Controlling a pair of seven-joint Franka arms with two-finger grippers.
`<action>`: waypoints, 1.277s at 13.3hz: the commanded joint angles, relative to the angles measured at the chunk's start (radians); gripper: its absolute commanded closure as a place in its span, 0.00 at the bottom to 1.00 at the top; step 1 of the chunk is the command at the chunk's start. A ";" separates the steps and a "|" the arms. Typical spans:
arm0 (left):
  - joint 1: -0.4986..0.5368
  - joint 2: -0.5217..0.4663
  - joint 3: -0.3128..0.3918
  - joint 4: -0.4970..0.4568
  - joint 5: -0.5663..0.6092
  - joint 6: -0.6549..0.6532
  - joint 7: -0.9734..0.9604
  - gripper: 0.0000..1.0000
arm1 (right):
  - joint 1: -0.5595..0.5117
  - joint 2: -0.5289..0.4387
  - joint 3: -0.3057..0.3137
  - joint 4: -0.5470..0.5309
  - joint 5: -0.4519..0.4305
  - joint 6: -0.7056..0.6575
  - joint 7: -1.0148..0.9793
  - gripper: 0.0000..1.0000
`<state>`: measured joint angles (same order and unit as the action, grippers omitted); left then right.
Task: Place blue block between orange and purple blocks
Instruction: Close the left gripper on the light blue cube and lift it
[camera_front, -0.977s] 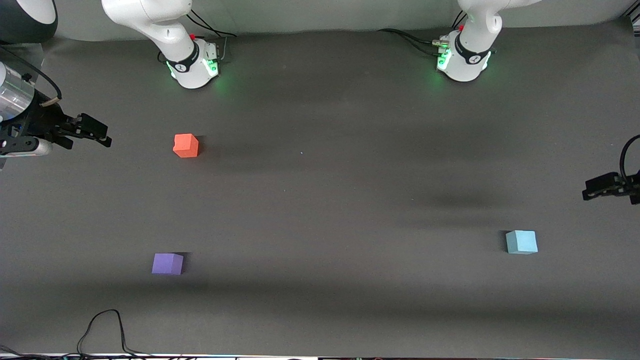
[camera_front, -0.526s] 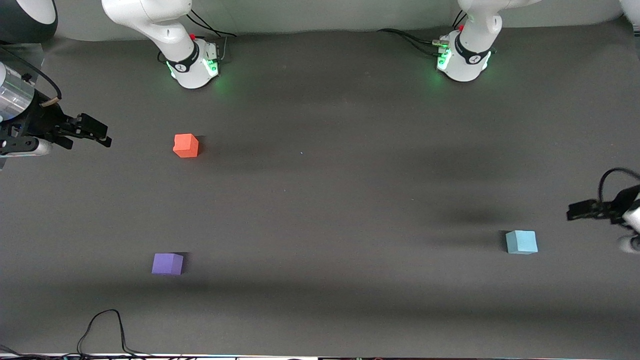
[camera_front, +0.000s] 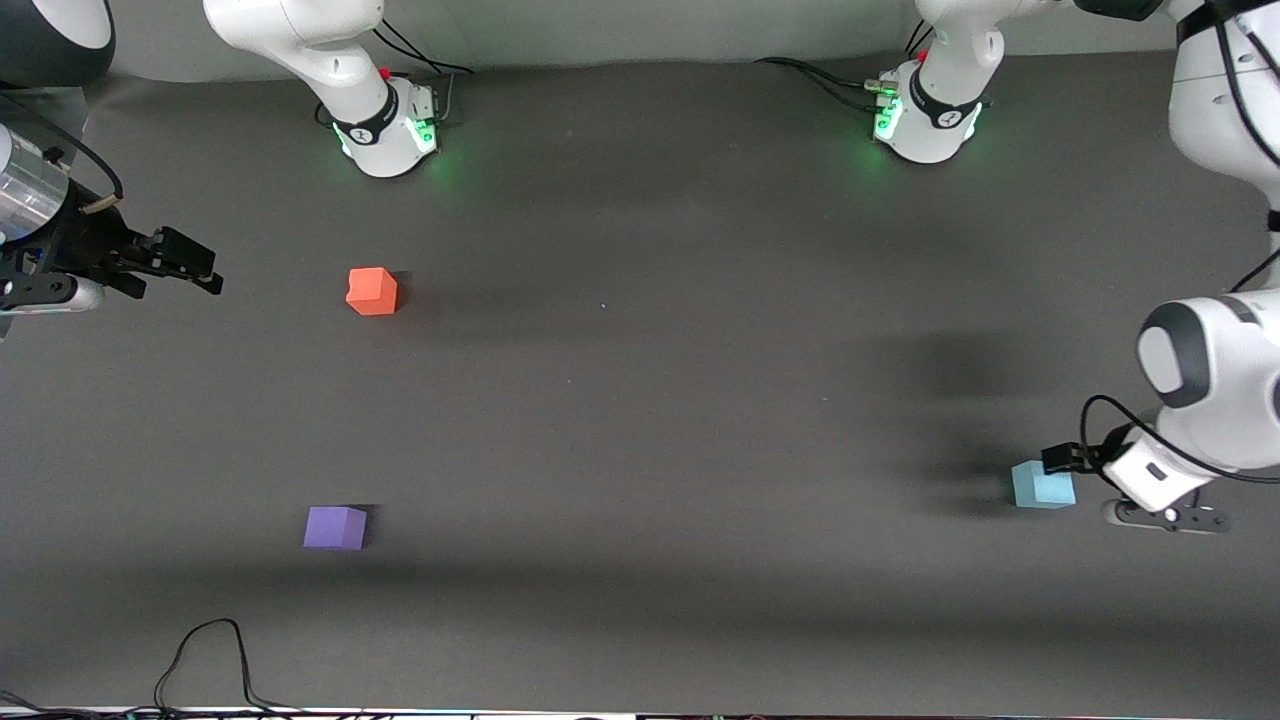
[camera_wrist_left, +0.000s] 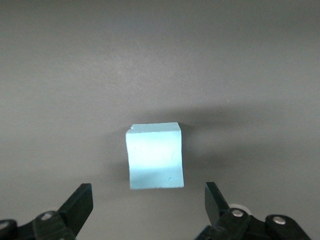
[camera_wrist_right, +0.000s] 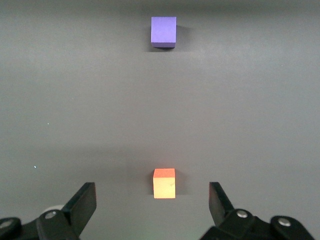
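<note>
My left gripper should next pick up the light-blue block (camera_front: 1043, 485) by two opposite sides to set it between the orange and purple blocks.
The light-blue block (camera_front: 1043, 485) sits on the dark mat toward the left arm's end. In the left wrist view it (camera_wrist_left: 154, 156) lies just ahead of the fingertips, not between them. My left gripper (camera_front: 1064, 459) is open and empty, right beside the blue block (camera_wrist_left: 148, 201). The orange block (camera_front: 372, 291) and the purple block (camera_front: 335, 528) sit apart toward the right arm's end, the purple one nearer the front camera. My right gripper (camera_front: 178, 264) waits open and empty near the table's edge; its wrist view shows the gripper (camera_wrist_right: 151, 202), the orange block (camera_wrist_right: 164, 183) and the purple block (camera_wrist_right: 163, 31).
The two arm bases (camera_front: 385, 130) (camera_front: 925, 120) stand along the table's edge farthest from the front camera. A black cable (camera_front: 210, 655) loops onto the mat at the edge nearest the camera. Bare mat (camera_front: 650, 420) lies between the blocks.
My left arm has swung in and down from the table's edge, bringing its gripper right up to the blue block. The right arm and all three blocks have not moved.
</note>
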<state>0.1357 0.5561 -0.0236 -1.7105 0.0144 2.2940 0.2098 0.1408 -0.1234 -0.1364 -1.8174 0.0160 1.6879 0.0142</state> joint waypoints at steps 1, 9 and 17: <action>-0.007 0.004 0.002 -0.077 0.007 0.106 -0.001 0.00 | 0.003 0.004 -0.008 0.012 0.007 -0.005 -0.019 0.00; -0.008 0.082 0.002 -0.069 0.006 0.217 -0.007 0.00 | 0.003 0.004 -0.008 0.012 0.007 -0.005 -0.019 0.00; -0.008 0.123 0.001 -0.031 -0.002 0.252 -0.027 0.49 | 0.003 0.004 -0.008 0.010 0.007 -0.005 -0.020 0.00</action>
<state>0.1346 0.6697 -0.0260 -1.7662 0.0138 2.5457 0.2027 0.1407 -0.1234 -0.1370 -1.8174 0.0160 1.6879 0.0142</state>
